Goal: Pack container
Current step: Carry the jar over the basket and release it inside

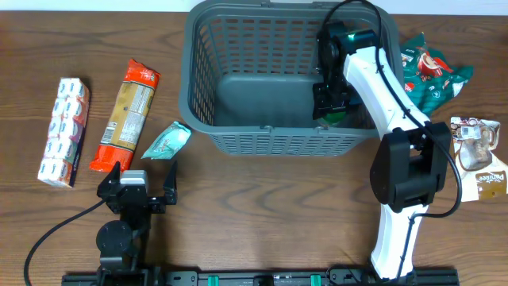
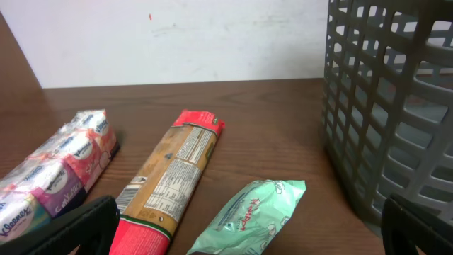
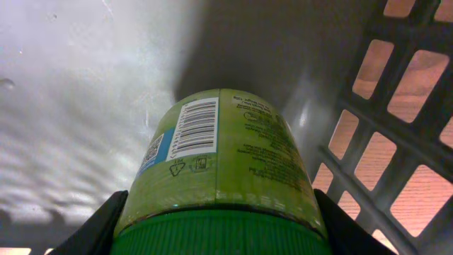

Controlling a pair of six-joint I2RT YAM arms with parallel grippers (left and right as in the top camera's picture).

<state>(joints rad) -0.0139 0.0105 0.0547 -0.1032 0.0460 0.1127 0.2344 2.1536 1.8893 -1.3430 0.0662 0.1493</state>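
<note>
The green jar (image 3: 219,170) is close above the basket's bottom, beside the basket's lattice side, and would come to rest there, so the robot's right gripper needs to open now.
The dark-grey slotted basket (image 1: 270,127) stands at the back middle of the table; its lattice wall also shows in the left wrist view (image 2: 396,120). My right gripper (image 1: 332,102) reaches down inside the basket near its right front corner and is shut on a green jar (image 3: 219,170) with a ribbed green lid, close above the basket floor (image 3: 78,120). My left gripper (image 1: 136,191) is open and empty, low near the table's front left, just in front of a mint-green pouch (image 1: 167,141).
Left of the basket lie a red-and-tan long packet (image 1: 125,114) and a tissue multipack (image 1: 64,131). Right of the basket lie a green snack bag (image 1: 429,70) and a white-and-brown bag (image 1: 479,155). The pouch (image 2: 255,216), packet (image 2: 170,177) and tissues (image 2: 53,173) also show in the left wrist view.
</note>
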